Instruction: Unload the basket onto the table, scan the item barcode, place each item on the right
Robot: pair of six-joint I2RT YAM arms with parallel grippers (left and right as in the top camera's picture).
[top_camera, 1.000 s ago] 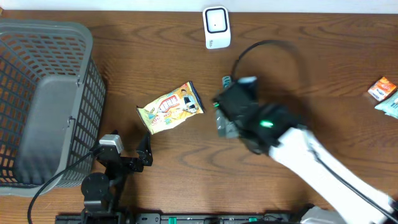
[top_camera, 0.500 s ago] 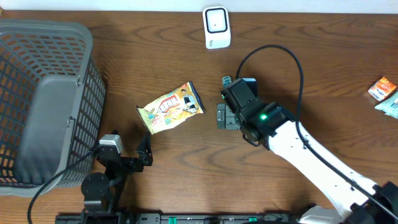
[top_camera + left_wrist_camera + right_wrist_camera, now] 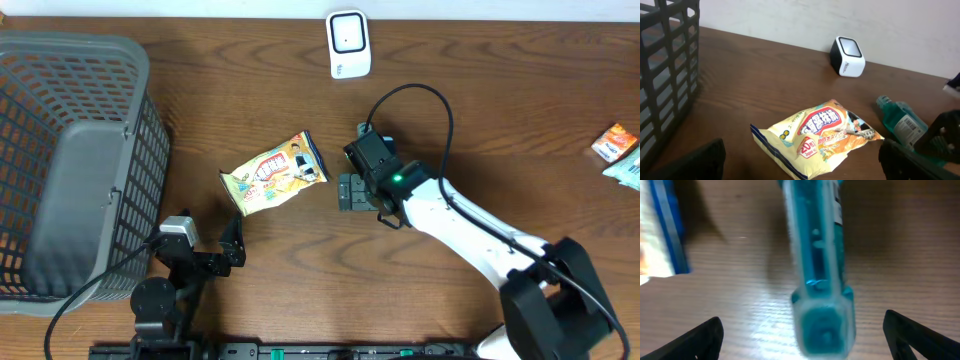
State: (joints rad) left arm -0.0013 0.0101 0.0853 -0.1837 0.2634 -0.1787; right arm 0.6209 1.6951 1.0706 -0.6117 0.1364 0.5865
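Observation:
I will hold the teal bottle (image 3: 817,270) by its near end (image 3: 823,319) with my right gripper next, so the barcode label stays uncovered to show to the scanner.
A teal bottle (image 3: 817,270) lies on the wood table, its near end between the spread fingers of my right gripper (image 3: 802,335), which is open and not touching it. From overhead only the bottle's far tip (image 3: 363,129) shows past the right gripper (image 3: 352,190). The left wrist view shows the bottle (image 3: 900,120) with a barcode label. The white scanner (image 3: 348,44) stands at the table's far edge. A yellow snack bag (image 3: 275,172) lies left of the bottle. My left gripper (image 3: 235,246) rests open near the front edge, empty.
A grey mesh basket (image 3: 70,160) fills the left side. Small snack packets (image 3: 616,143) lie at the far right. In the right wrist view the snack bag's blue edge (image 3: 667,230) is close on the left of the bottle.
The right arm has swung left and lower over the teal bottle, now covering most of it. The left arm, bag and scanner have not moved.

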